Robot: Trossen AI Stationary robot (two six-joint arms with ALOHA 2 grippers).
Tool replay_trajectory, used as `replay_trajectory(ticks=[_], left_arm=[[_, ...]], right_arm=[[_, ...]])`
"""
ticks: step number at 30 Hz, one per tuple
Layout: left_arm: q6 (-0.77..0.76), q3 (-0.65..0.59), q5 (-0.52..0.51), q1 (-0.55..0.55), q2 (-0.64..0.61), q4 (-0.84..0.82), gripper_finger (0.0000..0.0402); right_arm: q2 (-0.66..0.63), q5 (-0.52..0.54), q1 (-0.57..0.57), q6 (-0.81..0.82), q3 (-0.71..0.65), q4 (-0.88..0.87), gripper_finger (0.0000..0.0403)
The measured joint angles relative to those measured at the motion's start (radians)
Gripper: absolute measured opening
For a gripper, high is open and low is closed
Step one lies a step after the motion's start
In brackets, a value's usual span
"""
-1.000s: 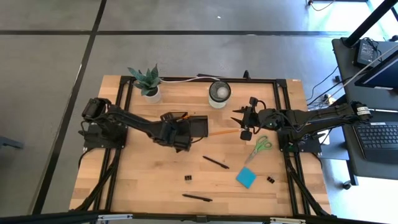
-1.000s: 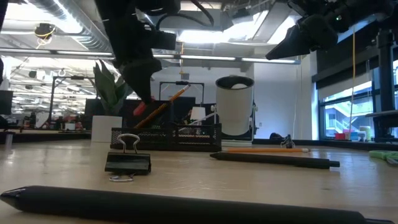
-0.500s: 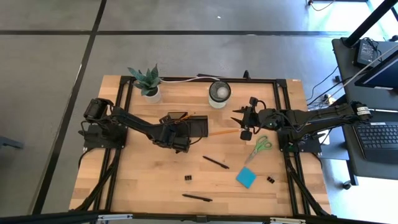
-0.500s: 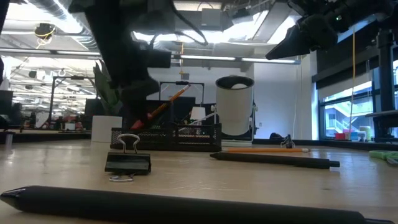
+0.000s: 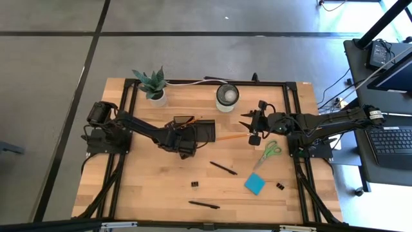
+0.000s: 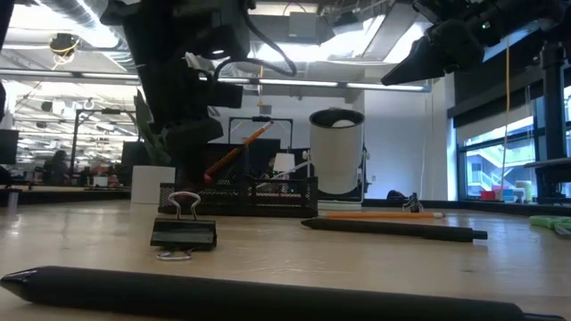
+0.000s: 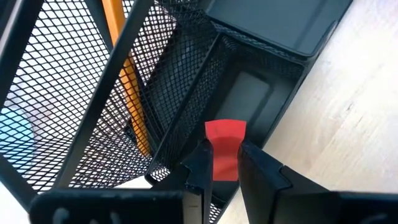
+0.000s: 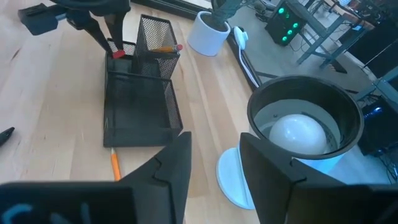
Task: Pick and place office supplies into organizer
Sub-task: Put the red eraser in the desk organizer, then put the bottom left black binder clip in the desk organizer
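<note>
The robot's left gripper should open now, because the red eraser (image 7: 225, 146) hangs inside the low compartment's rim (image 7: 287, 93) in the left wrist view.
My left gripper (image 7: 224, 163) is shut on the small red eraser (image 7: 225, 146). It stands over the black mesh organizer (image 5: 198, 131), at the low compartment (image 7: 249, 106) beside the mesh pencil holder. An orange pencil (image 7: 127, 81) leans in that holder. The right wrist view shows the eraser (image 8: 117, 54) at the organizer's (image 8: 138, 102) far end. My right gripper (image 8: 214, 163) is open and hovers right of the organizer, near the black-rimmed cup (image 8: 305, 124). On the table lie an orange pencil (image 5: 232, 137), green scissors (image 5: 270, 152) and a blue pad (image 5: 254, 184). My left gripper pinches the red eraser between its two fingers, which lie on its long sides near the lower end (image 7: 225, 169). The fingers come from above, slanting down. The eraser's free end (image 7: 225, 129) juts past the fingertips over the compartment; whether it touches the tray I cannot tell.
Two black pens (image 5: 223, 168) (image 5: 204, 205) and two black clips (image 5: 195, 185) (image 5: 280, 186) lie on the near half of the table. A potted plant (image 5: 152, 84) stands at the far edge, left of the cup (image 5: 227, 95). In the low view a clip (image 6: 183, 230) sits in front of the organizer.
My left gripper has carried the eraser a little toward the table's left edge and down toward the organizer. In the low view the eraser sank from higher above the organizer's wall to the wall's top edge, where some of it still shows at the gripper's fingertips. The right arm kept still.
</note>
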Motion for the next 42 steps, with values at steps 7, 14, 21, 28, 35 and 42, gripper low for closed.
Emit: replay_trajectory(ticks=[7, 14, 21, 28, 35, 42], left_arm=[[0.000, 0.000, 0.004, 0.000, 0.000, -0.002, 0.0072], [0.000, 0.000, 0.019, 0.000, -0.001, -0.004, 0.0107], [0.019, 0.008, 0.014, 0.001, -0.001, -0.016, 0.0138], [0.078, 0.098, 0.014, -0.008, -0.003, -0.081, 0.0142], [0.306, 0.195, 0.115, -0.091, -0.005, -0.073, 0.0137], [0.442, 0.197, 0.253, -0.245, -0.005, 0.091, 0.0145]], right_arm=[[0.000, 0.000, 0.000, 0.000, 0.000, 0.000, 0.0140], [0.000, 0.000, 0.000, 0.000, 0.000, -0.001, 0.0140], [0.000, 0.000, 0.000, 0.000, 0.000, -0.001, 0.0140], [0.000, 0.000, 0.000, 0.000, 0.000, -0.002, 0.0140], [0.000, 0.000, 0.000, 0.000, 0.000, -0.002, 0.0140], [0.000, 0.000, 0.000, 0.000, 0.000, -0.003, 0.0140]])
